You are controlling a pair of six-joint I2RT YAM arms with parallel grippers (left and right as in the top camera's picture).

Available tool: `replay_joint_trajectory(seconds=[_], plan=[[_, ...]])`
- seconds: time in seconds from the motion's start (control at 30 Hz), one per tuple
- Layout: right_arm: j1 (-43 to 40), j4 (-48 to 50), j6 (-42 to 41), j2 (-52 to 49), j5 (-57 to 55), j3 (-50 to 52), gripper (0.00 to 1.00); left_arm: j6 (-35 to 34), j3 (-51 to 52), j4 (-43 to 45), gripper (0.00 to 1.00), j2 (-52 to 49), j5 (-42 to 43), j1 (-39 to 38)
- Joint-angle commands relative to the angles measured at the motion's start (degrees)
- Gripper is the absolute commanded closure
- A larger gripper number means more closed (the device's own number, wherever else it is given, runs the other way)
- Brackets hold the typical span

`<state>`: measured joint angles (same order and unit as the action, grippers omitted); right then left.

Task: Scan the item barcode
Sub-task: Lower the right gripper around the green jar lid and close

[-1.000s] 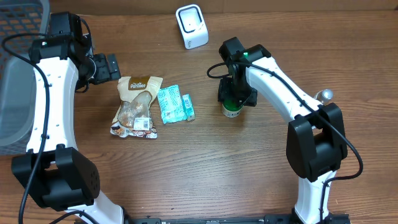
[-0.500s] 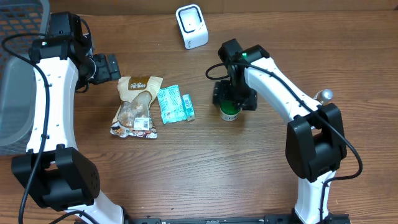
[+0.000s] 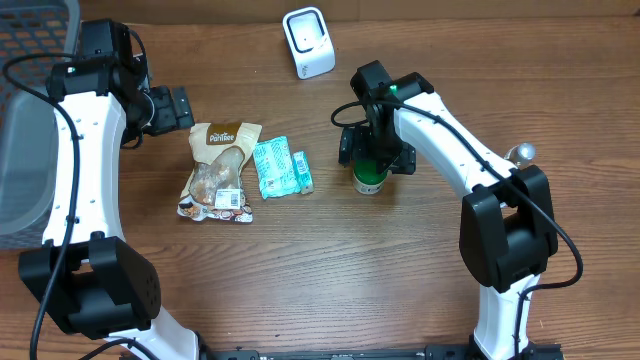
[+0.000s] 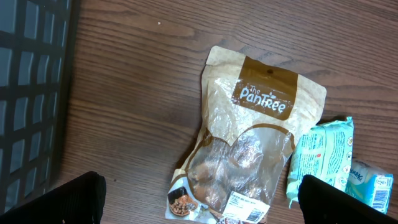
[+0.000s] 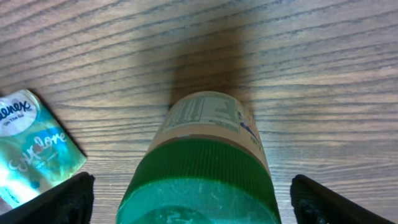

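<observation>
My right gripper grabs the upright jar across its sides by the green lid (image 3: 369, 173) (image 5: 205, 168) next, so that the pale label stays uncovered for scanning.
A jar with a green lid and a pale label (image 3: 371, 180) stands upright on the wooden table, right of centre. My right gripper (image 3: 374, 150) hangs right over it, open. In the right wrist view the green lid (image 5: 205, 168) fills the space between the black fingertips (image 5: 68, 199), with a gap on each side. The white barcode scanner (image 3: 308, 42) sits at the back of the table. My left gripper (image 3: 180, 107) is open and empty, beside the far end of a brown Pantree snack bag (image 4: 249, 143).
Two teal tissue packs (image 3: 273, 166) lie between the snack bag (image 3: 218, 165) and the jar; one shows at the left edge (image 5: 34, 149) of the right wrist view. A dark mesh basket (image 3: 30, 120) stands at far left. A small silver knob (image 3: 522, 153) sits at right.
My right gripper's jaws have spread apart from the jar, which now stands free on the table. The left arm has not moved.
</observation>
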<state>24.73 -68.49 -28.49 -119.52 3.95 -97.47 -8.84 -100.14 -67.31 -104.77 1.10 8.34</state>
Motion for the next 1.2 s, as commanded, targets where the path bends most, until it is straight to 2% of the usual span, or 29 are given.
replay_joint_trajectory(seconds=[0.0,0.2,0.4,0.87,1.07,1.17], plan=[[-0.3,0.3,-0.1,-0.2,-0.9,1.6,0.06,-0.6,-1.2,0.1,0.01,1.4,0.2,-0.2],[-0.3,4.5,0.0,-0.2,-0.9,5.5,0.06,-0.6,-1.2,0.1,0.01,1.4,0.2,-0.2],[-0.3,7.4,0.0,-0.2,-0.9,7.2,0.11,-0.6,-1.2,0.1,0.01,1.4,0.2,-0.2],[-0.1,7.4,-0.1,-0.2,-0.9,7.8,0.17,-0.6,-1.2,0.1,0.0,1.4,0.2,-0.2],[0.0,7.3,0.0,-0.2,-0.8,7.8,0.29,-0.6,-1.2,0.1,0.01,1.4,0.2,-0.2],[0.0,6.5,0.0,-0.2,0.1,7.8,0.3,-0.6,-1.2,0.1,0.0,1.4,0.2,-0.2]])
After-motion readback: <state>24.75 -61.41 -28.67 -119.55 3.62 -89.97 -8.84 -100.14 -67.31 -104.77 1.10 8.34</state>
